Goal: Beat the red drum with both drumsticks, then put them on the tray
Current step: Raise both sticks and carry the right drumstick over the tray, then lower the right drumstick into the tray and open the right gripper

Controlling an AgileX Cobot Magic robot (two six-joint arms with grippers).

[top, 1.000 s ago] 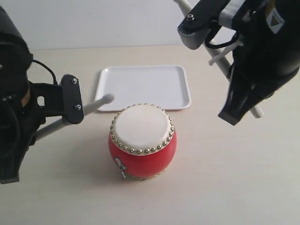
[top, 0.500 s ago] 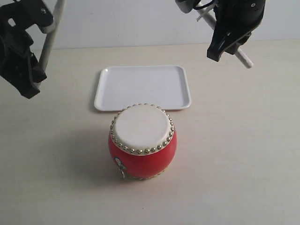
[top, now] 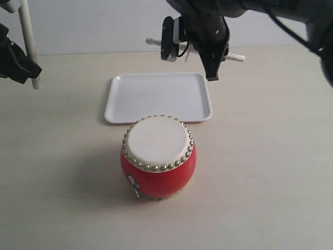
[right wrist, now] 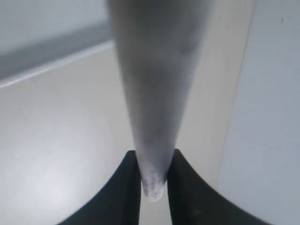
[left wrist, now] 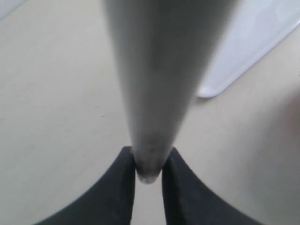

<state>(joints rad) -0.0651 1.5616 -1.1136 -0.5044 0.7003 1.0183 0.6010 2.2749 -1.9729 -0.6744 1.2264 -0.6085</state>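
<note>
My right gripper holds the drumstick (top: 233,57) high above the white tray (top: 158,96), so the drumstick would fall if I opened now. My right gripper needs to lower the drumstick about 7 cm and move it about 8 cm across, toward my left gripper, before letting it go.
The red drum (top: 158,159) with its cream skin and gold studs stands in the middle of the table, just in front of the white tray (top: 158,96). At the far left my left gripper (top: 18,62) is shut on a drumstick (top: 28,44) held nearly upright; its shaft (left wrist: 159,84) fills the left wrist view, with a tray corner (left wrist: 243,56) beside it. My right gripper (top: 210,65) hangs over the tray's back right corner, shut on the other drumstick (top: 237,57), which lies roughly level. That shaft (right wrist: 157,93) is clamped between the dark fingers (right wrist: 129,192).
The pale table (top: 270,172) stretches bare to the right and in front of the drum. A light wall (top: 104,26) rises behind the tray. The right arm's black bulk (top: 208,21) crosses the top of the exterior view.
Both arms moved away from the drum. The left one swung up and out to the far left, its stick turning upright. The right one moved left to the tray's back corner, its stick turning level.
</note>
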